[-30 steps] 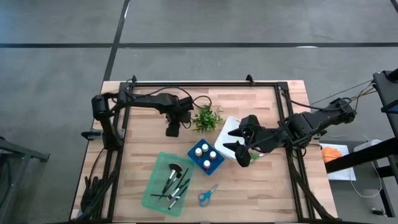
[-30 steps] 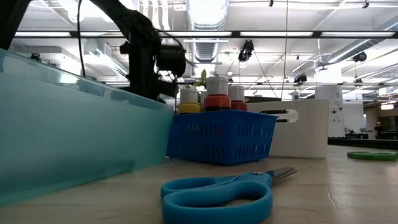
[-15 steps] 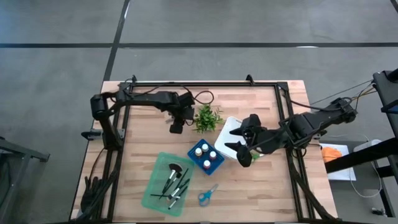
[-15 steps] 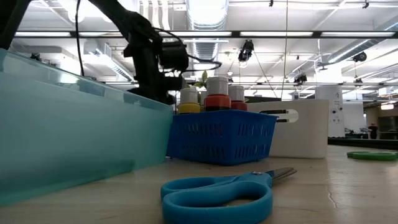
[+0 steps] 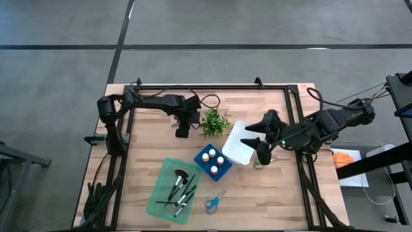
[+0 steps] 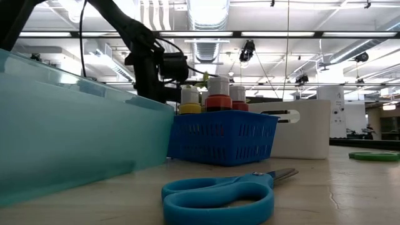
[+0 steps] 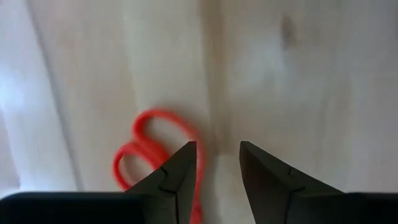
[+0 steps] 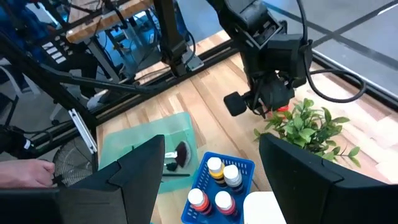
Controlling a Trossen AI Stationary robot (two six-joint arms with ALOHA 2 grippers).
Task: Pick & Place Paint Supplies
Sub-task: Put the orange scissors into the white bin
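I will next grab the red scissors with my left gripper by their larger handle loop (image 7: 199, 155), so I can put them in the white bin.
Red scissors (image 7: 151, 151) lie flat on the wood beside the leafy plant (image 5: 214, 122). My left gripper (image 7: 216, 163) hangs just over them, pointing down, open, its fingers above the handle end; in the high view this gripper (image 5: 183, 132) hides them. Paint bottles stand in a blue basket (image 5: 213, 162). Brushes lie in a teal tray (image 5: 172, 189). Blue scissors (image 5: 215, 201) lie near the front edge. My right gripper (image 5: 261, 142) is raised over the white tray (image 5: 237, 147), open and holding nothing. Green scissors (image 5: 259, 165) lie below it.
A black frame (image 5: 212, 86) runs along the table's far and side edges. Bare wood lies between the left gripper and the teal tray. In the low view the teal tray's wall (image 6: 75, 137) and the blue basket (image 6: 222, 137) stand in front of the far things.
My left gripper has shifted a little toward the plant and sunk slightly. My right gripper has drawn back toward the table's right edge and risen a little, uncovering more of the white tray. Both stay open.
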